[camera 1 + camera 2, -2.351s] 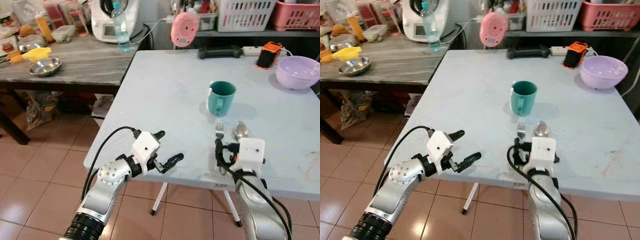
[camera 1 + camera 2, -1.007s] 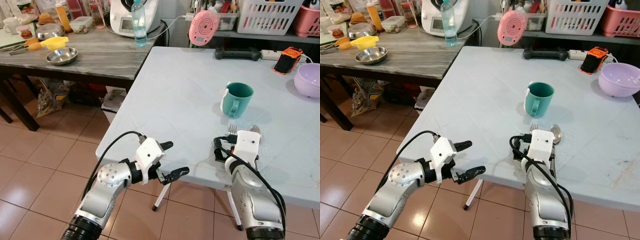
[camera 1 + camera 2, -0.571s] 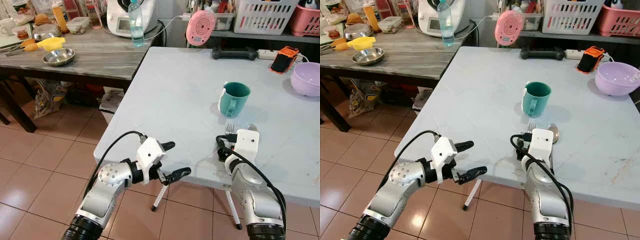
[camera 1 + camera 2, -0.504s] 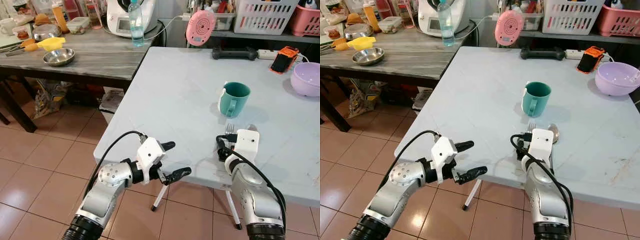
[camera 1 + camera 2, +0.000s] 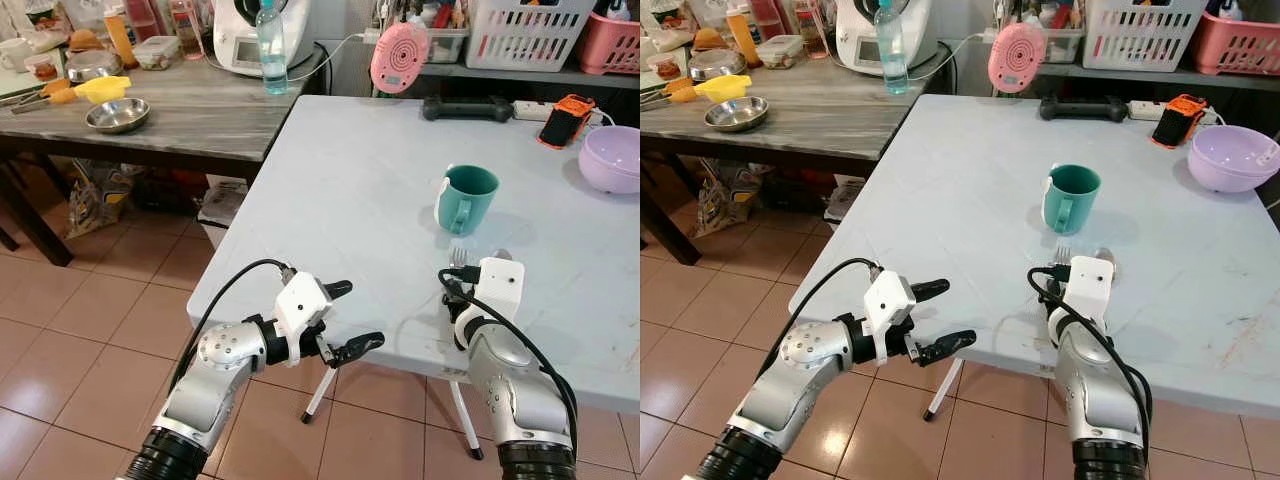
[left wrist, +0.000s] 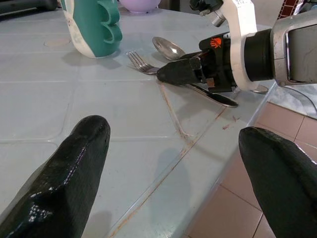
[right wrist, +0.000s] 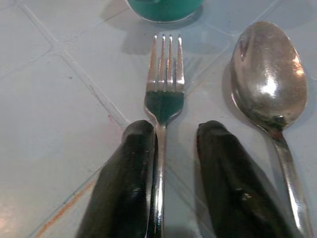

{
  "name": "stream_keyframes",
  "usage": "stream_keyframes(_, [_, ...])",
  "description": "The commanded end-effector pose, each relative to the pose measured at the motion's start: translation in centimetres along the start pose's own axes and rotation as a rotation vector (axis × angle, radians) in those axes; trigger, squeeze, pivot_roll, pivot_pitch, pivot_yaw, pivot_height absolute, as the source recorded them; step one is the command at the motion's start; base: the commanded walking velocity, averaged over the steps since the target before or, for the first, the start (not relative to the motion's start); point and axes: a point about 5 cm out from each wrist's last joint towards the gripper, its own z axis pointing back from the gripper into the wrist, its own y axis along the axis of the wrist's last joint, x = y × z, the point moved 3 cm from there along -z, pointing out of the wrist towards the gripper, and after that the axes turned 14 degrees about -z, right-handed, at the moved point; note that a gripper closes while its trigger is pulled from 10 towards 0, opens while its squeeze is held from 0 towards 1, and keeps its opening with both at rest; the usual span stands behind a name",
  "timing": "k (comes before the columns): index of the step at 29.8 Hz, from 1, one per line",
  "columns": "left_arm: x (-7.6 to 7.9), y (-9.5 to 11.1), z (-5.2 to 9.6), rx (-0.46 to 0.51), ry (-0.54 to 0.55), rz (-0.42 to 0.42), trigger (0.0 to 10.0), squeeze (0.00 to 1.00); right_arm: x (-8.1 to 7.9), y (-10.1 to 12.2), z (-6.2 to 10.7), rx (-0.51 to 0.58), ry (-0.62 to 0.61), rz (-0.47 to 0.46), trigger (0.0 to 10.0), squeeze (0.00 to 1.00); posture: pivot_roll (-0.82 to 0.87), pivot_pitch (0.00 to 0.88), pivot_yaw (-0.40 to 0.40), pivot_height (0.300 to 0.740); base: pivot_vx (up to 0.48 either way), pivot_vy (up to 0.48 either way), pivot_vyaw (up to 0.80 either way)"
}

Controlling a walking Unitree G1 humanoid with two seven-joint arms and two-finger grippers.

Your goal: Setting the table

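The silver fork needs to be picked up next with my right gripper by its slim handle [image 7: 160,166], just behind the tines' base [image 7: 165,94], to set the table.
A fork [image 7: 165,84] and a spoon [image 7: 267,74] lie side by side on the pale blue table [image 5: 330,190], just in front of a teal mug [image 5: 465,197]. My right gripper [image 7: 176,130] rests low over the fork's handle near the table's front edge. Its fingers are open by a narrow gap, and the handle lies against one finger [image 7: 131,168]. My left gripper [image 5: 358,314] hangs open in the air off the table's front left corner, holding nothing. Its wrist view shows the fork [image 6: 141,62], the spoon [image 6: 168,47] and the right gripper [image 6: 181,73].
A purple bowl [image 5: 612,158], an orange device [image 5: 558,120], a black bar [image 5: 465,108] and a pink round gadget [image 5: 398,57] sit at the table's far side. A grey wooden side table [image 5: 180,100] on the left carries a steel bowl [image 5: 118,114] and a bottle [image 5: 270,47].
The camera has shifted a little. My right gripper has moved slightly to the right, toward the spoon. The fork and the spoon stay as they were; my left gripper has shifted a little.
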Motion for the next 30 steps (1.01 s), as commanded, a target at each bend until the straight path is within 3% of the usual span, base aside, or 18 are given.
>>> stream_keyframes(1, [-0.2,0.4,-0.1,0.003,-0.007,-0.019,10.0,0.0,0.4,-2.7,0.1,-0.122,-0.021,-0.006,0.0,0.0,-0.14,0.045,0.033,0.74,0.0,0.0,0.0])
stream_keyframes(19, [-0.3,0.5,-0.3,0.003,-0.001,-0.023,10.0,0.0,-0.2,-3.4,0.2,-0.158,0.001,-0.023,0.0,0.0,-0.14,0.038,0.035,0.74,0.0,0.0,0.0])
stream_keyframes(27, [-0.5,0.5,-0.3,0.001,0.012,-0.03,10.0,0.0,-0.4,-2.0,0.0,-0.101,0.007,-0.044,0.0,0.0,-0.14,0.036,0.036,0.74,0.0,0.0,0.0])
stream_keyframes(30, [-0.9,0.3,-0.3,-0.009,0.047,-0.044,10.0,0.0,-0.9,0.0,0.1,-0.005,0.026,-0.033,0.0,0.0,-0.14,0.039,0.035,0.74,0.0,0.0,0.0])
